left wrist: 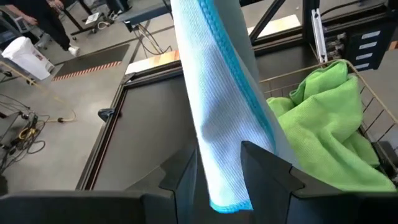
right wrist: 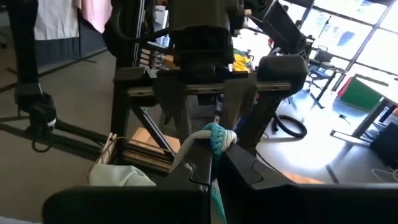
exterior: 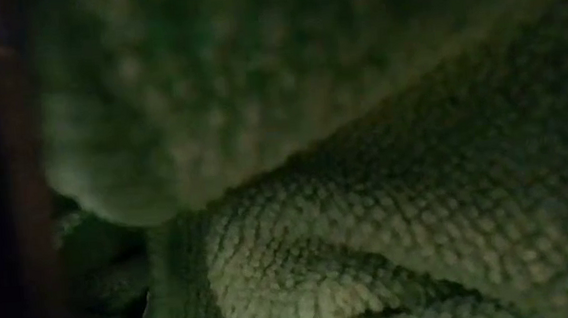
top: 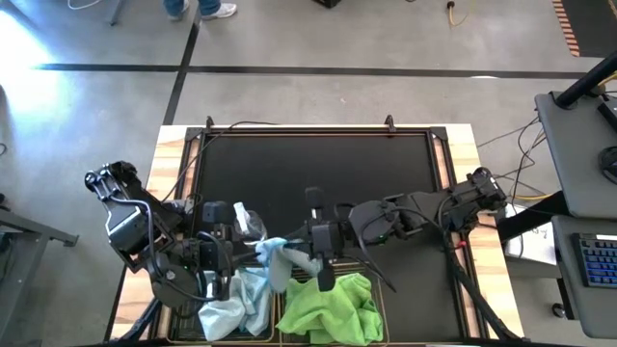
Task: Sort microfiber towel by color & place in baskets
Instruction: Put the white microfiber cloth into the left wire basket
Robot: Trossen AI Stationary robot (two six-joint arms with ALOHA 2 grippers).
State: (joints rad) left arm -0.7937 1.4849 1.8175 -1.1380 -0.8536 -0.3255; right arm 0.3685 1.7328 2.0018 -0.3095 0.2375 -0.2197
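I should sort the light blue towel point(left wrist: 230, 200) into its basket next, so I need to grab the towel with my left gripper close to where my right gripper holds it.
A light blue towel point(left wrist: 214, 106) with a darker blue hem hangs between my two grippers, above the near baskets point(top: 275, 258). My right gripper point(right wrist: 214, 165) reaches in level from the right and is shut on it. My left gripper point(left wrist: 214, 177) faces it from the left and is open, one finger on each side of the hanging cloth. More light blue towels point(top: 236, 304) lie in the left basket point(top: 274, 323). Lime green towels point(top: 333, 308) fill the right basket point(left wrist: 292, 76). Green cloth point(exterior: 369, 223) covers the whole low view. My right gripper pinches a bunched, hemmed part of the light blue towel point(right wrist: 216, 138) between its two fingers, coming level from the table's right. The towel hangs slack below the hold, with its lower end point(left wrist: 230, 204) free. My left gripper: I cannot tell whether its fingers point(left wrist: 267, 171) touch the cloth.
The black mat point(top: 318, 173) stretches toward the far edge behind both grippers. The two baskets stand side by side at the near edge. A desk with a keyboard point(top: 598, 260) stands off the table's right side.
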